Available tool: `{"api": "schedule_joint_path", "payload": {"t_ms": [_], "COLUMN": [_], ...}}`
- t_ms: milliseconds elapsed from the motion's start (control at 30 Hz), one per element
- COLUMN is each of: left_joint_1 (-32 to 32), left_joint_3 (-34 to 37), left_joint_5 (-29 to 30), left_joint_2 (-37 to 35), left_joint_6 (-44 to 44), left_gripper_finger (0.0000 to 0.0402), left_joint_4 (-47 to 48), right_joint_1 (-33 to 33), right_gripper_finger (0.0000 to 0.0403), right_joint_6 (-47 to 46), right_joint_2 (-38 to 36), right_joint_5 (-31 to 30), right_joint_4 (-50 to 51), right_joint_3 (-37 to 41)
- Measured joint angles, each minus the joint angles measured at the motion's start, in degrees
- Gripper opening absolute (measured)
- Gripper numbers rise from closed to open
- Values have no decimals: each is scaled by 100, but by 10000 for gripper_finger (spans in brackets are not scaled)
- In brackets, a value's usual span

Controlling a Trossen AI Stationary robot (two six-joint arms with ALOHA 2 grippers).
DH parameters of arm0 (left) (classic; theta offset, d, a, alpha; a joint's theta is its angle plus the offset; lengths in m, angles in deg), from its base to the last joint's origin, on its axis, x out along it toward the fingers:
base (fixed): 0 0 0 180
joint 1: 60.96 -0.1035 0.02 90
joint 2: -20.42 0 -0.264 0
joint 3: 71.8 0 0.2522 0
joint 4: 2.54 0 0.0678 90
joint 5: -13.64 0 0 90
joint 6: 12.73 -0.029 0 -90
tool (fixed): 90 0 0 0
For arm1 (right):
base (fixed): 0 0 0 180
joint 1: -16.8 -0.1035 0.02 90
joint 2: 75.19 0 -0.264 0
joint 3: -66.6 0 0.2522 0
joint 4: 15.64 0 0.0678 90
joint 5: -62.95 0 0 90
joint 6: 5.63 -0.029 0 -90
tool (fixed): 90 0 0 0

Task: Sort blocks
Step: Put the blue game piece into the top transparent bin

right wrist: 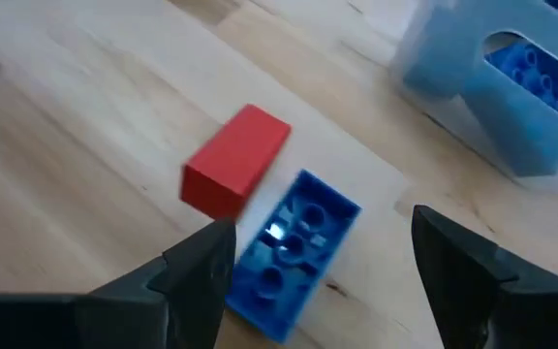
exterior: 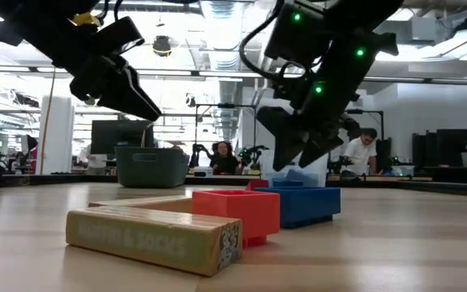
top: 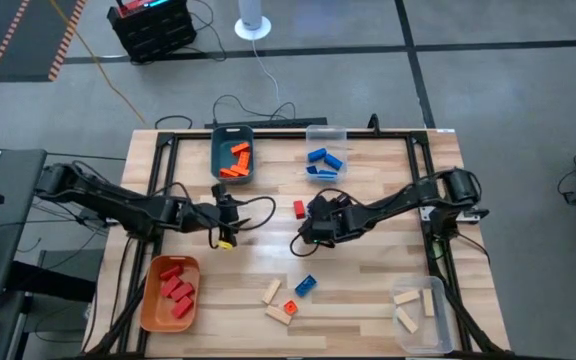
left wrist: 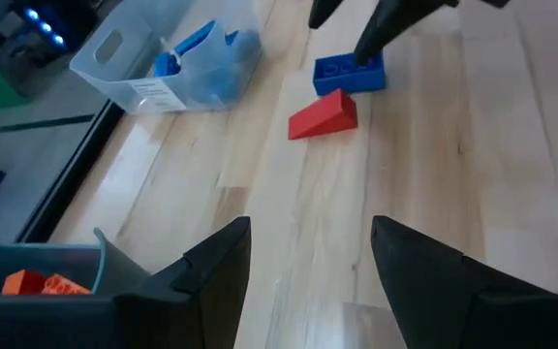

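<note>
The right gripper isn't ready to close on the blue block (right wrist: pixel 294 252) yet and should go lower first: its fingers are above the block in the right wrist view, with the block below the gap between them.
My right gripper (right wrist: pixel 323 237) is open near the table's middle (top: pixel 314 220). Its fingers are above a blue studded block (right wrist: pixel 294 252) that lies flat on the table and do not visibly touch it. A red block (right wrist: pixel 235 160) (top: pixel 299 208) lies beside the blue one (left wrist: pixel 349 71), toward the left arm. My left gripper (left wrist: pixel 310 233) is open and empty, left of centre (top: pixel 230 215). Near the front edge lie two wooden blocks (top: pixel 271 292), a blue one (top: pixel 305 285) and a red one (top: pixel 290 306).
A teal bin (top: pixel 233 155) holds orange blocks, and a clear bin (top: pixel 325 132) beside it at the far side holds blue ones. An orange bin (top: pixel 148 300) with red blocks sits near left. A clear bin (top: pixel 436 325) with wooden blocks sits near right. People show beyond the table.
</note>
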Motion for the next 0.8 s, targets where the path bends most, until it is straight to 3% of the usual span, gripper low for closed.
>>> {"api": "schedule_joint_path", "payload": {"t_ms": [500,800], "left_joint_1": [7,7], "left_joint_3": [0,0], "left_joint_5": [-4,-60], "left_joint_2": [-167,-169], "left_joint_6": [319,342], "left_gripper_finger": [210,210], "left_joint_4": [278,399], "right_joint_1": [-151,-256], "right_gripper_finger": [292,291], "right_joint_6": [-487,-866], "right_joint_2": [159,781], "right_joint_5": [-102,-249], "right_joint_4": [-179,-301], "right_joint_3": [-57,-49]}}
